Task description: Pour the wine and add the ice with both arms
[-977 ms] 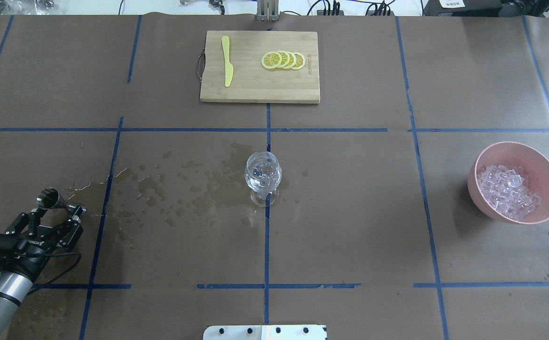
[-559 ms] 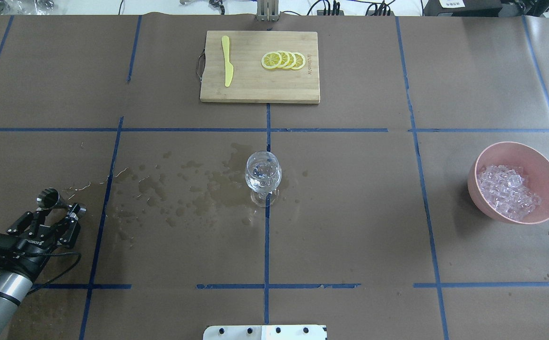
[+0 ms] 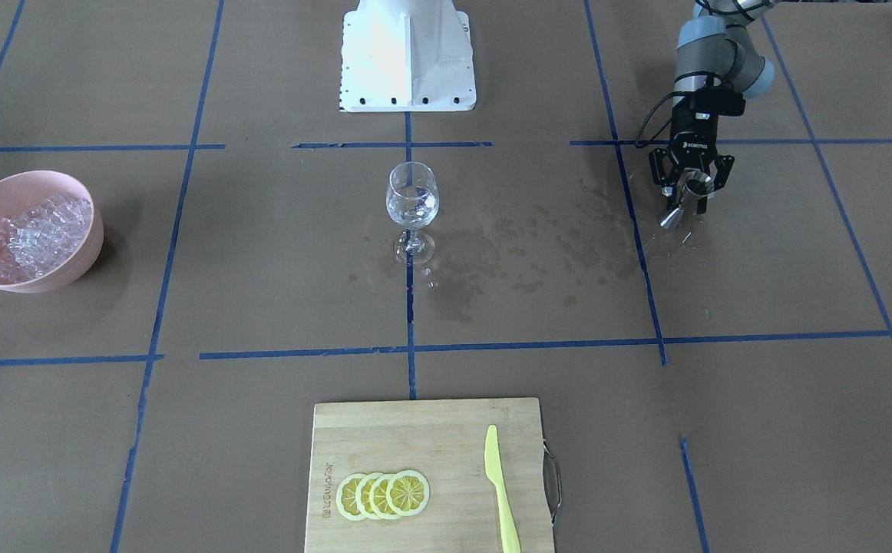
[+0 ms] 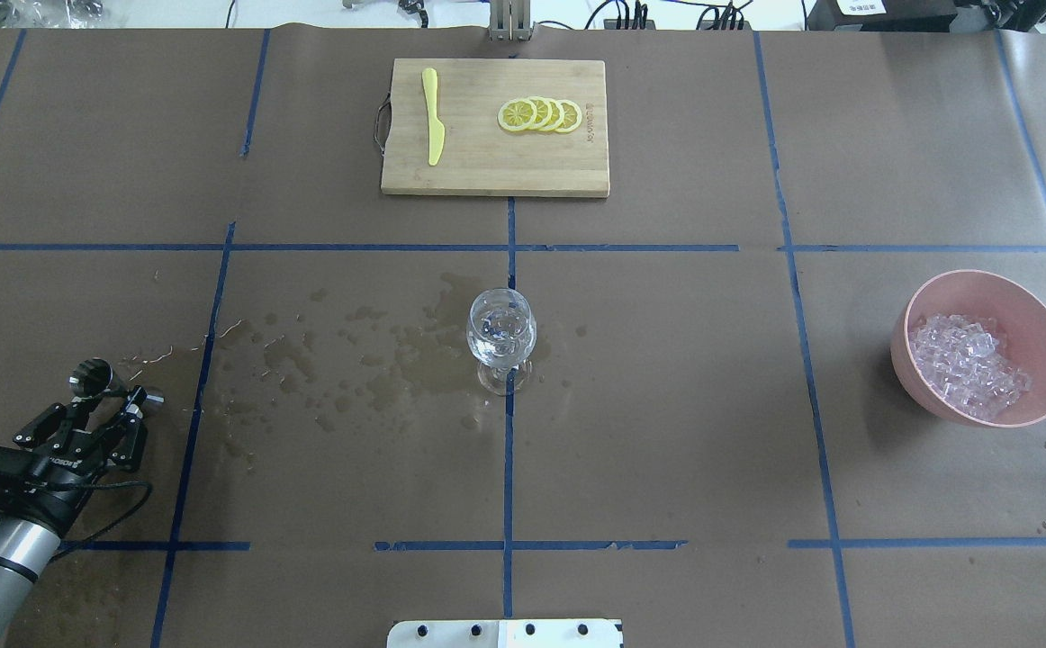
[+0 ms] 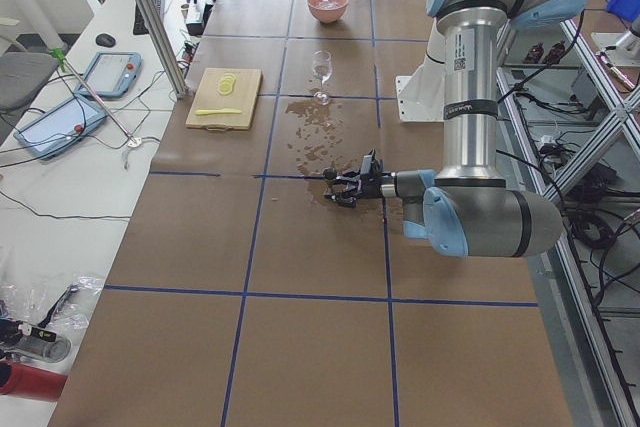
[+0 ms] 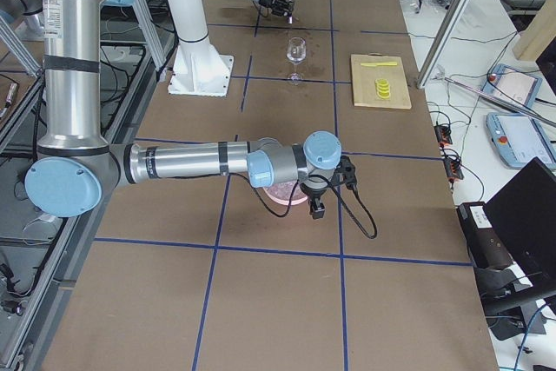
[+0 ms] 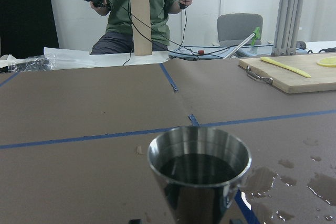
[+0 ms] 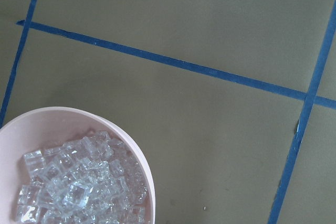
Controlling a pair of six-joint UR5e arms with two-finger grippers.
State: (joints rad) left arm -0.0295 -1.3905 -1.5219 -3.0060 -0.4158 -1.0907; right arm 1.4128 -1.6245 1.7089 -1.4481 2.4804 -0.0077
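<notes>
I will next pick up the steel double jigger by its narrow waist [image 3: 671, 217] with my left gripper, so it can then pour the wine into the glass [image 3: 412, 198].
A clear stemmed wine glass [image 4: 500, 335] stands at the table's middle [image 3: 411, 201]; any wine in it is too faint to make out. A steel jigger [image 4: 93, 378] stands upright at the near left [image 3: 682, 206] and fills the left wrist view [image 7: 198, 174]. My left gripper [image 4: 111, 403] is closing, with its fingers to either side of the jigger's lower part and just behind it. Ice cubes [image 4: 969, 364] fill a pink bowl [image 4: 982, 281] at the right. My right gripper [image 6: 314, 208] hangs over that bowl; I cannot tell if it is open. The right wrist view shows the ice [image 8: 79, 182] below.
Wet spill patches [image 4: 370, 360] spread between the jigger and the glass. A wooden cutting board [image 4: 469, 171] at the far side carries lemon slices [image 4: 541, 115] and a yellow knife [image 4: 433, 117]. The white base block [image 3: 408, 54] is at the near edge.
My left gripper has stayed nearly in place. The jigger stays standing where it was, and its base has come into view past the finger.
</notes>
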